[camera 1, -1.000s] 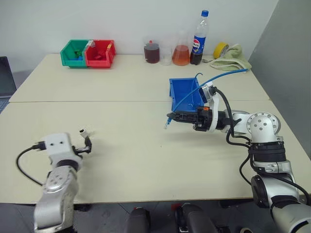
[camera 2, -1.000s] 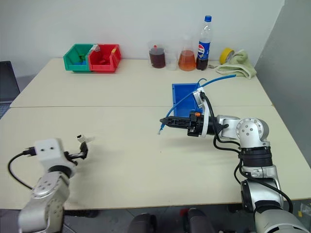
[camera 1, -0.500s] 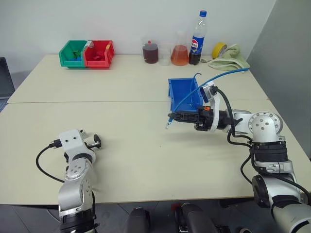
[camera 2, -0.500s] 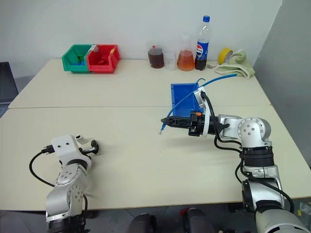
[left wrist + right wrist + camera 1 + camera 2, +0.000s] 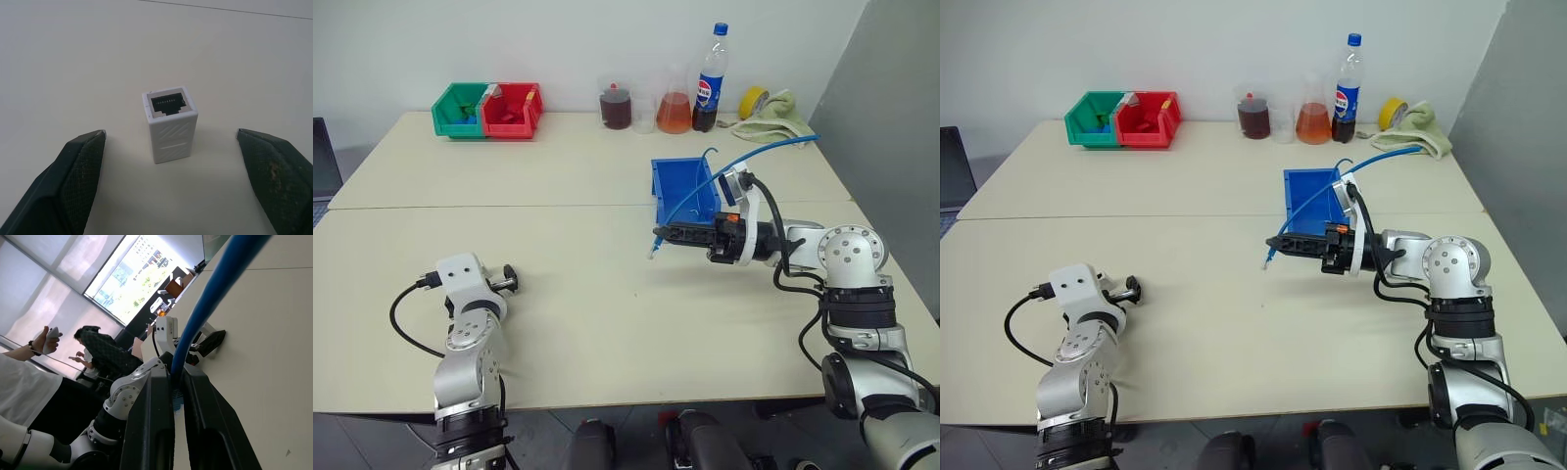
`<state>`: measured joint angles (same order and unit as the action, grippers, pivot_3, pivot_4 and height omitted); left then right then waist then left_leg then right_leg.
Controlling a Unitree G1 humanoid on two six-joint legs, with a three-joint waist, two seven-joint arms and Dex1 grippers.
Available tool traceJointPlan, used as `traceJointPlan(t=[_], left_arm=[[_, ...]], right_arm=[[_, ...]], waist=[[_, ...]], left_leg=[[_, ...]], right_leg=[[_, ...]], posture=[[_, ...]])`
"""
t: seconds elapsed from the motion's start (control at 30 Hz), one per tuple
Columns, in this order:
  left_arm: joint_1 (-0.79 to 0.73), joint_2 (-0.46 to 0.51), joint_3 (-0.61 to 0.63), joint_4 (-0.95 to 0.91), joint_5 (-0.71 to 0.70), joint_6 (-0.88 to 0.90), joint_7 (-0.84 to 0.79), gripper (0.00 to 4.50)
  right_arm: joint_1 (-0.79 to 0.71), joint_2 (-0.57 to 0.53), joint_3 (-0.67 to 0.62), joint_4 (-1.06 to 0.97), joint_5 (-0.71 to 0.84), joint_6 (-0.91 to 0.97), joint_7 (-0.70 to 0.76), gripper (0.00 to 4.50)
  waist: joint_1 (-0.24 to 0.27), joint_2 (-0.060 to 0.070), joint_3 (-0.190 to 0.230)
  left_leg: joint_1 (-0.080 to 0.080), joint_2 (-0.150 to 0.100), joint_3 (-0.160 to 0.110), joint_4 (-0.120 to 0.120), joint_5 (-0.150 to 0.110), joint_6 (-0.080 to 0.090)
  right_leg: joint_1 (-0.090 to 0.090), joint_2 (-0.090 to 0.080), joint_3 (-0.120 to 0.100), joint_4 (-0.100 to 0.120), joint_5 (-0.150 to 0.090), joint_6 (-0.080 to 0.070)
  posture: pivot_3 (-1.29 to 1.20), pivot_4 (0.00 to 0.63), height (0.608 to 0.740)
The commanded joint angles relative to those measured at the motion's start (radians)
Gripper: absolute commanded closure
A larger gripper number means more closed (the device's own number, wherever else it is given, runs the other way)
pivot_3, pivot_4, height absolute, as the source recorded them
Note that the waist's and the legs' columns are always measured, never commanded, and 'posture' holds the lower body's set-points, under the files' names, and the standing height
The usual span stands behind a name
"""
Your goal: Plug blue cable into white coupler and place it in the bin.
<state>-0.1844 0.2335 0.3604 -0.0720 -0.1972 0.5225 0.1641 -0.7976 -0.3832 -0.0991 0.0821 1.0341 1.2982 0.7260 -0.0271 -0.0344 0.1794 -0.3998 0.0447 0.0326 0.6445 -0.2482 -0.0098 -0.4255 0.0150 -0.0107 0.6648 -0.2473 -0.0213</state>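
Observation:
My left gripper closes on the white coupler now, since in the left wrist view my fingers stand beside the coupler's lower sides.
The white coupler (image 5: 169,126) stands upright on the table with its dark socket facing up. My left gripper (image 5: 507,280) is open and low over the table at the near left, one black finger (image 5: 80,171) on each side of the coupler, clear of it. My right gripper (image 5: 660,235) hovers above mid-table, pointing left, shut on the blue cable (image 5: 697,196). The cable's clear plug (image 5: 652,253) hangs just past the fingertips. The rest of the cable arcs back over the blue bin (image 5: 671,184), which stands right behind that gripper. In the right wrist view the cable (image 5: 215,289) runs out between the closed fingers (image 5: 151,421).
A green bin (image 5: 460,106) and a red bin (image 5: 514,106) sit at the far left. Flasks of coloured liquid (image 5: 676,110), a cola bottle (image 5: 711,76), a yellow tape roll (image 5: 758,100) and a cloth (image 5: 783,117) line the far edge. People (image 5: 100,352) show off the near left side of the table.
My left arm has swung forward and down, bringing its open fingers around the coupler on the table. The right gripper and cable have stayed put.

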Motion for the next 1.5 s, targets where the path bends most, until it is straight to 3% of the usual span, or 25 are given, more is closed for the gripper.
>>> traceJointPlan(t=[0.03, 0.23, 0.47, 0.63, 0.97, 1.07, 1.2, 1.5], left_arm=[[0.001, 0.009, 0.01, -0.008, 0.019, 0.018, 0.009, 0.31], [0.007, 0.009, 0.011, -0.014, 0.021, 0.033, 0.011, 1.29], [0.021, 0.006, 0.02, -0.033, 0.024, 0.049, 0.022, 2.82], [0.025, 0.003, 0.023, -0.045, 0.024, 0.058, 0.026, 3.68], [0.036, 0.04, -0.02, -0.094, 0.029, 0.071, -0.025, 3.71], [0.038, 0.092, -0.068, -0.124, 0.008, 0.073, -0.133, 3.71], [0.034, 0.237, -0.168, -0.181, -0.039, 0.076, -0.393, 3.71], [-0.011, 0.356, -0.298, -0.194, -0.138, 0.04, -0.754, 3.71]], right_arm=[[-0.001, 0.0, -0.029, -0.038, 0.017, -0.005, 0.002, 4.48], [0.003, -0.001, -0.03, -0.039, 0.018, -0.006, -0.001, 4.48], [0.003, -0.002, -0.027, -0.032, 0.014, -0.01, 0.004, 4.48], [0.001, 0.0, -0.024, -0.021, 0.007, -0.017, 0.006, 4.48], [0.002, -0.001, -0.023, -0.02, 0.006, -0.017, 0.007, 4.48], [0.0, -0.003, -0.023, -0.021, 0.007, -0.016, 0.006, 4.48], [-0.006, -0.013, -0.025, -0.022, 0.007, -0.012, 0.011, 4.48], [0.002, -0.022, -0.033, -0.04, 0.016, -0.005, 0.004, 4.48]], waist=[[0.0, 0.0, 0.0], [-0.003, 0.0, 0.0], [-0.004, 0.0, 0.0], [-0.004, 0.0, 0.0], [-0.004, 0.0, 0.0], [-0.002, 0.0, 0.0], [-0.001, 0.0, 0.0], [-0.001, 0.0, 0.0]], left_leg=[[0.0, 0.0, 0.0, 0.0, 0.0, 0.0], [0.0, 0.0, 0.0, 0.0, 0.0, 0.0], [0.0, 0.0, 0.0, 0.0, 0.0, 0.0], [0.0, 0.0, 0.0, 0.0, 0.0, 0.0], [0.0, 0.0, 0.0, 0.0, 0.0, 0.0], [0.0, 0.0, 0.0, 0.0, 0.0, 0.0], [0.0, 0.0, 0.0, 0.0, 0.0, 0.0], [0.0, 0.0, 0.0, 0.0, 0.0, 0.0]], right_leg=[[0.0, 0.0, 0.0, 0.0, 0.0, 0.0], [0.0, 0.0, 0.0, 0.0, 0.0, 0.0], [0.0, 0.0, 0.0, 0.0, 0.0, 0.0], [0.0, 0.0, 0.0, 0.0, 0.0, 0.0], [0.0, 0.0, 0.0, 0.0, 0.0, 0.0], [0.0, 0.0, 0.0, 0.0, 0.0, 0.0], [0.0, 0.0, 0.0, 0.0, 0.0, 0.0], [0.0, 0.0, 0.0, -0.001, 0.0, 0.0]], posture=[[0.0, 0.15, 0.74], [0.0, 0.15, 0.74], [0.0, 0.15, 0.74], [0.0, 0.15, 0.74], [0.0, 0.15, 0.74], [0.0, 0.15, 0.74], [0.0, 0.15, 0.74], [0.0, 0.15, 0.74]])
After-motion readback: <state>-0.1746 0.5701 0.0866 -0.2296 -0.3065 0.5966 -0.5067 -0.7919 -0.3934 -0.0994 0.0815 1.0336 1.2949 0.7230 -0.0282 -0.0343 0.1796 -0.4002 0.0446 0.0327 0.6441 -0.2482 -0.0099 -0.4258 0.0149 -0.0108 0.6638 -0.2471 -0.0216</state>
